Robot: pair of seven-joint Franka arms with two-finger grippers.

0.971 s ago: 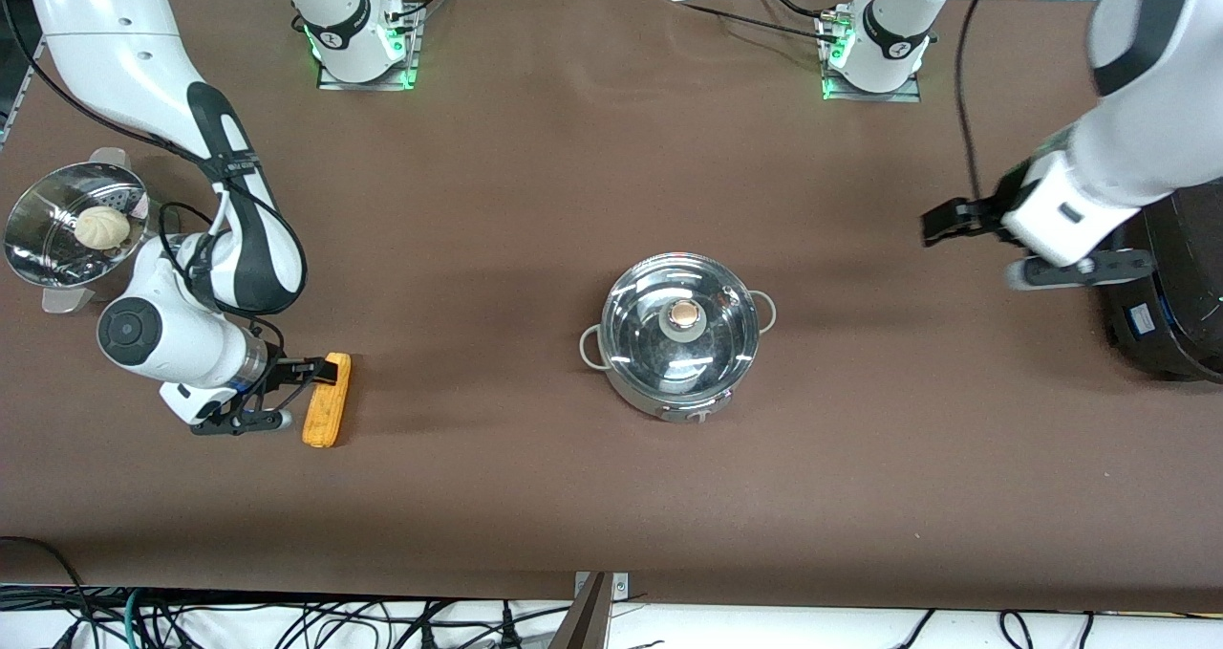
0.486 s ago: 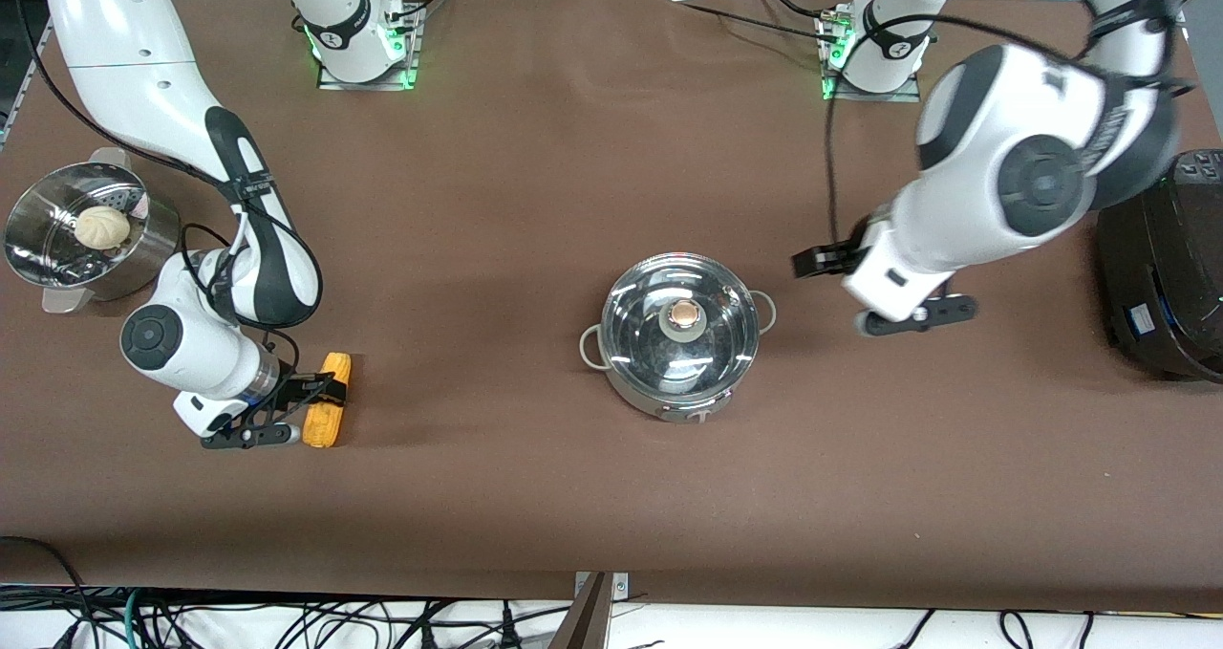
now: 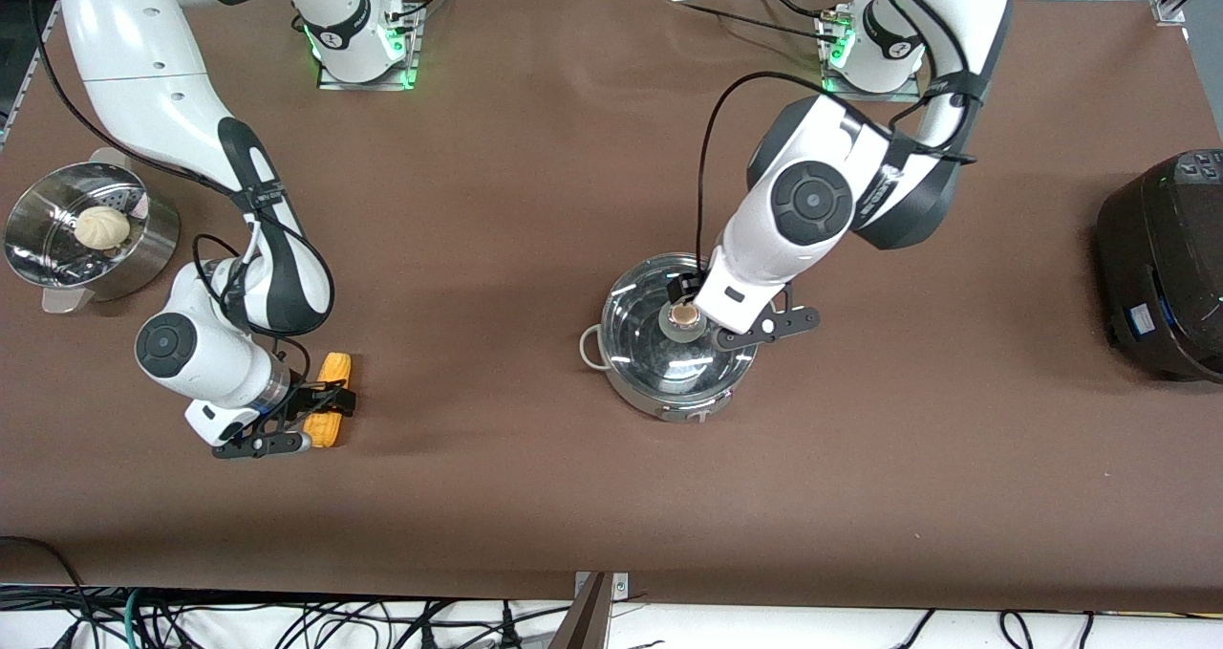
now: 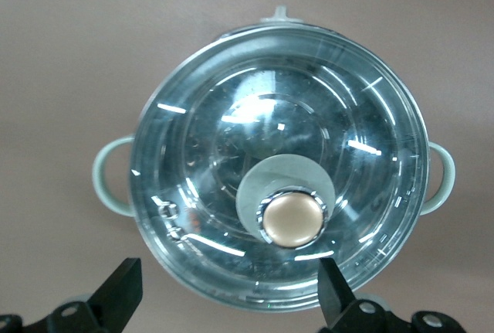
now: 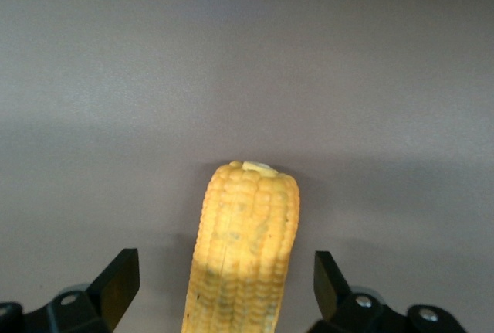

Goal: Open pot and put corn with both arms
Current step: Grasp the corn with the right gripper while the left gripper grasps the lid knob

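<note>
The left gripper isn't ready to close yet, as the copper knob above the glass lid is beyond its fingers. It should first lower about 5 cm and move about 3 cm across toward the knob.
The steel pot stands mid-table with its glass lid on. My left gripper is open and hovers over the lid, beside the grey-and-copper knob. In the left wrist view the knob lies closer to one finger of the left gripper, above the lid. The yellow-orange corn lies on the table toward the right arm's end. My right gripper is open and low, one finger on each side of the corn, as the right wrist view shows.
A perforated steel steamer pot with a pale bun stands at the right arm's end of the table. A big black cooker stands at the left arm's end.
My left arm has swung from the cooker's end of the table to over the pot lid. My right gripper has moved along the corn and now straddles it.
</note>
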